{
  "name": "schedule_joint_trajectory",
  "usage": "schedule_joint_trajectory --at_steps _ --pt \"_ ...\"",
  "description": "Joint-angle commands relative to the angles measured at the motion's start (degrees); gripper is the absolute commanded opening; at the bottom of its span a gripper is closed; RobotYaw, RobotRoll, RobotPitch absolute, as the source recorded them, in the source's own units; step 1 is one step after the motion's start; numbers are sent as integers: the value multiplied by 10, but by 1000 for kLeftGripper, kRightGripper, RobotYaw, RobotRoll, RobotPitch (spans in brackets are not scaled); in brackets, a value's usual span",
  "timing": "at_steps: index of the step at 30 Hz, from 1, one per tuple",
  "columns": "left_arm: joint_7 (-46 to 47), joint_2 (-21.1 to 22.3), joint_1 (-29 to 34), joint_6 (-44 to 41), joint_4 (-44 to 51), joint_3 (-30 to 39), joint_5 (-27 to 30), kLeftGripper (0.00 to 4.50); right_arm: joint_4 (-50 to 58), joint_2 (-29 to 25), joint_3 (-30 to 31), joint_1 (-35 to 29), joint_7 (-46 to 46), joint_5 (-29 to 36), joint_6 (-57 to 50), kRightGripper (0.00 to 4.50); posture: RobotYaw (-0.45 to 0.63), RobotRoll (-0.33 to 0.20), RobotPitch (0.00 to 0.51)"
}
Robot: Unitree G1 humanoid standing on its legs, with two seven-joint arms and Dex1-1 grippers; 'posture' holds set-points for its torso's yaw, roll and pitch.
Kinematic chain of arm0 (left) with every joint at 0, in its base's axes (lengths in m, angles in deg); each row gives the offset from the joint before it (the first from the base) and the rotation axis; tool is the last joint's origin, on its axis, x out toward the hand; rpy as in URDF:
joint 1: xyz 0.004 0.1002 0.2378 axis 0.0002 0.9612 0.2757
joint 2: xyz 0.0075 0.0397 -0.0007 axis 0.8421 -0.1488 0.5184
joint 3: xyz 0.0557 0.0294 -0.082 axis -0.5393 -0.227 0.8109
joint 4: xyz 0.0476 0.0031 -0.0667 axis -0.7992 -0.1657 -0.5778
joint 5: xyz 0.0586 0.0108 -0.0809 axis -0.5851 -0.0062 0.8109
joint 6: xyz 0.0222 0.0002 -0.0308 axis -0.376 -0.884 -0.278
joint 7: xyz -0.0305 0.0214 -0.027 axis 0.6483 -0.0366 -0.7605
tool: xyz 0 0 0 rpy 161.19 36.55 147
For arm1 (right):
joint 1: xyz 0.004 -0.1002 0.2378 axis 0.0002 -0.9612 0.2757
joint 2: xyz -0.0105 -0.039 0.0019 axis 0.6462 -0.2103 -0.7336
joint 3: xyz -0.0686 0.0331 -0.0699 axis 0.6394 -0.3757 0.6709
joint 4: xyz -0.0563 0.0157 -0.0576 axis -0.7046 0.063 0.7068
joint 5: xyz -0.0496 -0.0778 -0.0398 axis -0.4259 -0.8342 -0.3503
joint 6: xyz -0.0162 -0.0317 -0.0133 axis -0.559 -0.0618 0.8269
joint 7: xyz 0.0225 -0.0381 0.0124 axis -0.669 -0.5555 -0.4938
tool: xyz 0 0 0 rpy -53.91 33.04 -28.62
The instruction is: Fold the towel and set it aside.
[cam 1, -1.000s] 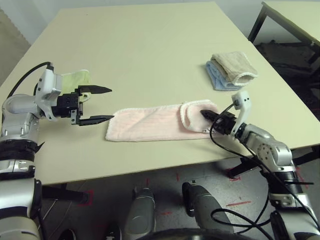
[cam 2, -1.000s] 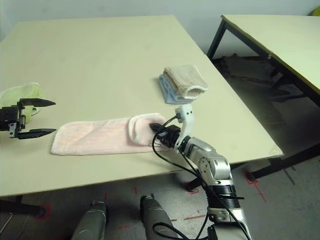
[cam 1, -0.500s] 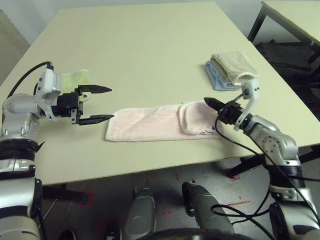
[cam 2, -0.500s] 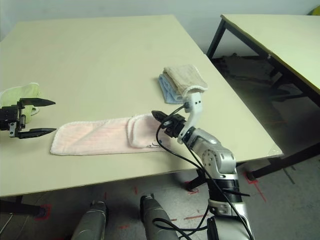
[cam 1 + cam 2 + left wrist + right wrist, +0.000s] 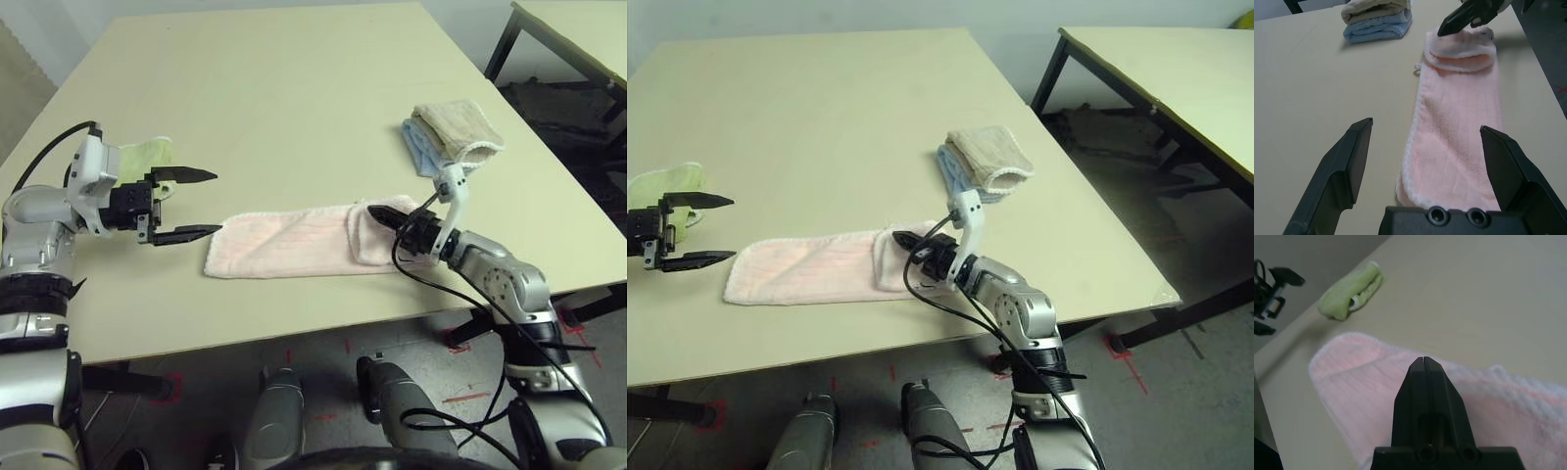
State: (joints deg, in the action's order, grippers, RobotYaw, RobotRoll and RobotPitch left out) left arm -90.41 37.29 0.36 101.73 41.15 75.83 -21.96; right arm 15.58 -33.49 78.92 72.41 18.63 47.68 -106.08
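Note:
The pale pink towel is lying as a flat strip (image 5: 284, 244). I will grab the towel by its whitish edge (image 5: 210, 250) with my left gripper next.
The pale pink towel (image 5: 294, 247) lies as a long strip near the table's front edge, its right end folded back over itself (image 5: 370, 233). My right gripper (image 5: 378, 211) is shut, its tip resting over that folded end; in the right wrist view the closed fingers (image 5: 1423, 382) point along the towel (image 5: 1361, 377) with nothing visible between them. My left gripper (image 5: 212, 204) hovers open just off the towel's left end, apart from it. The left wrist view has its two fingers (image 5: 1347, 161) spread wide, with the towel (image 5: 1459, 132) running away from them.
A small light-green cloth (image 5: 149, 155) lies behind my left gripper. Folded beige and blue cloths (image 5: 453, 137) sit at the table's right edge, behind my right arm. A second table (image 5: 1176, 69) stands further right. The table's far half (image 5: 294, 78) is bare.
My right gripper, still shut, lifted off the towel's right end and swung left, now over the folded flap. The flap sits slightly further left. My left arm has not moved.

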Motion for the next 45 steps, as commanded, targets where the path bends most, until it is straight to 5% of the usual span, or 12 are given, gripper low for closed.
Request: schedule_joint_trajectory --at_steps 1,4,7,12,18,24,36,45 --pt "-2 -2 3 -2 6 5 -8 4500 20 -26 -30 4 -3 22 -21 23 22 0 150" --pt "-2 -2 6 -3 8 1 -6 4500 29 -65 -38 -4 -29 33 -35 23 21 0 150" --pt "-2 -1 9 0 4 -1 -6 4500 40 -146 -38 -35 -105 28 -20 631 16 0 150" --pt "-2 10 12 2 -3 -8 -5 4500 37 -217 -30 -90 -244 -9 127 2326 11 0 147" --pt "-2 30 13 7 -23 -34 -8 4500 -17 -253 -54 -99 -433 49 186 4485 16 0 147" --pt "-2 61 34 -113 -40 -56 -31 4500 -66 -264 -42 -50 -538 30 272 4485 23 0 147" --pt "-2 94 -20 -635 -26 -102 -44 4500 -70 -299 14 -62 -543 31 346 4485 13 0 141" --pt "-2 73 -56 -756 -59 -161 -56 4500 -51 -318 10 -70 -543 35 345 4485 -17 0 144"
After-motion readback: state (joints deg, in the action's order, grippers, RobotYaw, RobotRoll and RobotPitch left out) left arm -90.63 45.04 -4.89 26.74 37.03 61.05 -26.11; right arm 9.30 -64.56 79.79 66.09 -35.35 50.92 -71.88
